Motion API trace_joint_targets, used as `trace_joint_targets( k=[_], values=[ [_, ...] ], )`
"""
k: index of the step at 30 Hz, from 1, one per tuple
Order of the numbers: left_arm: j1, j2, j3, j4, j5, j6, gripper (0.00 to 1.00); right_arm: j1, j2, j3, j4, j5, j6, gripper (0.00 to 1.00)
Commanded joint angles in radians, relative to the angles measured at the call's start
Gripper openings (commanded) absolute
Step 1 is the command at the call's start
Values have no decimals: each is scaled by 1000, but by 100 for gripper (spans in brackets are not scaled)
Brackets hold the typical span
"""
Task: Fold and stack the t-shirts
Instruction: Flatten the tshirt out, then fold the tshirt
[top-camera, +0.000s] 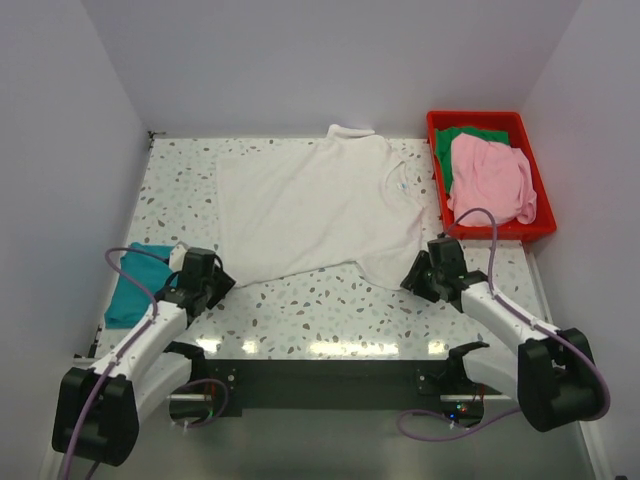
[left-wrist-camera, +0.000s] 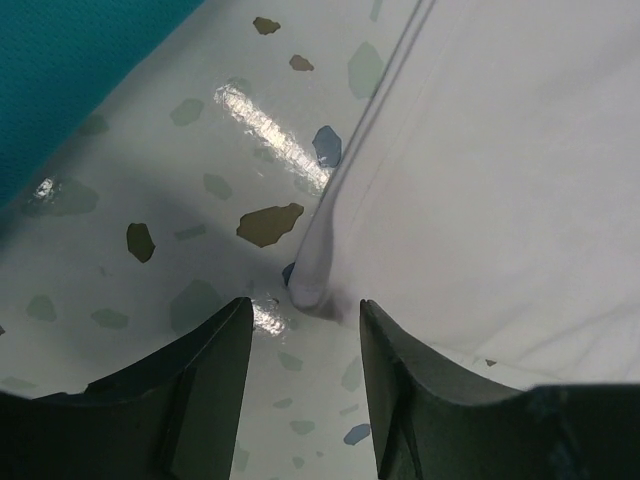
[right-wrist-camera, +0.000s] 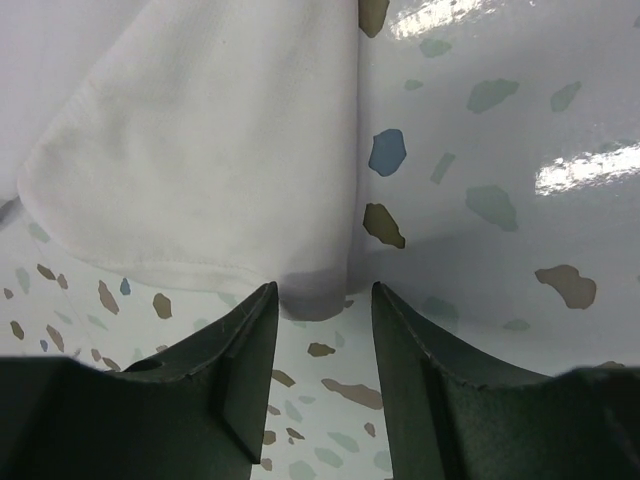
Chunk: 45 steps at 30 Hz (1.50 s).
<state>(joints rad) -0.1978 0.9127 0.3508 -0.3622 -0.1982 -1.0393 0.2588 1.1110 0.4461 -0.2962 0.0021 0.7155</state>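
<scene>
My left gripper is about to grab the off-white t-shirt (top-camera: 310, 205) by its near hem corner (top-camera: 238, 284). Then I will fold the near side of the t-shirt over its body.
An off-white t-shirt (top-camera: 310, 205) lies spread flat on the table, neck label towards the right. My left gripper (top-camera: 220, 281) stands open at its near left hem corner. In the left wrist view that corner (left-wrist-camera: 306, 288) lies between the tips of the left gripper (left-wrist-camera: 305, 325). My right gripper (top-camera: 411, 277) is open at the near sleeve. In the right wrist view the sleeve corner (right-wrist-camera: 315, 297) sits between the tips of the right gripper (right-wrist-camera: 322, 305). A teal t-shirt (top-camera: 133, 287) lies at the left edge. Pink (top-camera: 490, 180) and green (top-camera: 468, 135) t-shirts are in the bin.
A red plastic bin (top-camera: 475, 116) stands at the back right of the speckled table (top-camera: 330, 310). White walls close in the table at the back and on both sides. The arm bases and their cables are at the near edge.
</scene>
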Motion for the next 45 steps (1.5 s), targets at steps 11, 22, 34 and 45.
trace_joint_targets(
  k=[11,22,34,45],
  values=[
    [-14,141,-32,167,-27,7,34,25,9,14,3,55,16,3],
    [-12,16,33,-33,-90,-13,0,25,-305,127,-340,87,-60,0],
    [-12,-134,102,-176,-106,-19,0,26,-484,206,-446,19,-22,0],
    [-3,238,350,-29,-127,47,0,26,56,543,-218,90,-185,0]
  ],
)
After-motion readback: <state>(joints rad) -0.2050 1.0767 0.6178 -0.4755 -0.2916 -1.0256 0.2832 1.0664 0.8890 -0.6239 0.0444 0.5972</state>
